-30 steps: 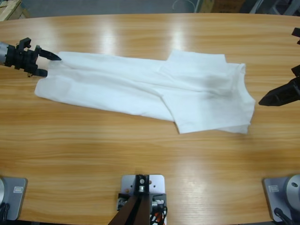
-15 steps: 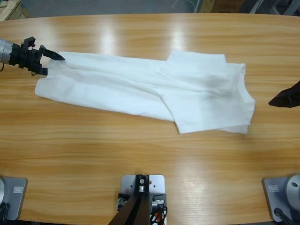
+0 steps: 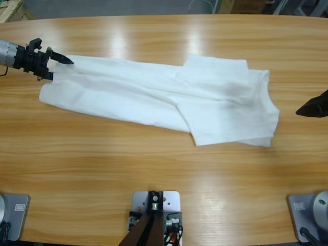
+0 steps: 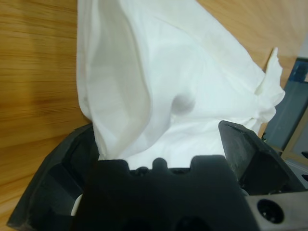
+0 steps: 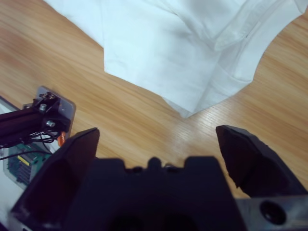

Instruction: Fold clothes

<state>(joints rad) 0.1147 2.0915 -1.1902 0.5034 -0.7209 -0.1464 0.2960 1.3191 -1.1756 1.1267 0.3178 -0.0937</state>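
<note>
My left gripper grabs the T-shirt by its bottom hem point(image 3: 59, 73) next, to fold the T-shirt over toward the shirt's neck end point(image 3: 268, 110).
The clothes are one white T-shirt point(image 3: 154, 95) lying flat and partly folded lengthwise across the wooden table point(image 3: 154, 169), with its neck end to the right. My left gripper point(image 3: 60, 69) is at the shirt's left end with its jaws open. In the left wrist view the bunched cloth point(image 4: 168, 72) fills the gap of the left gripper point(image 4: 156, 132). My right gripper point(image 3: 307, 108) hangs at the right edge, open and apart from the shirt. The right wrist view shows the shirt's corner point(image 5: 163, 43) beyond the right gripper point(image 5: 159, 134), with bare wood between.
Bare wood runs along the table's near side and behind the shirt. A light wooden box point(image 3: 10, 7) sits beyond the far left corner. Grey furniture point(image 4: 288, 110) stands off the table in the left wrist view.
My left gripper moved slightly up and right into the shirt's left end, and that edge shifted a little with it. The right gripper drew back toward the right edge.
</note>
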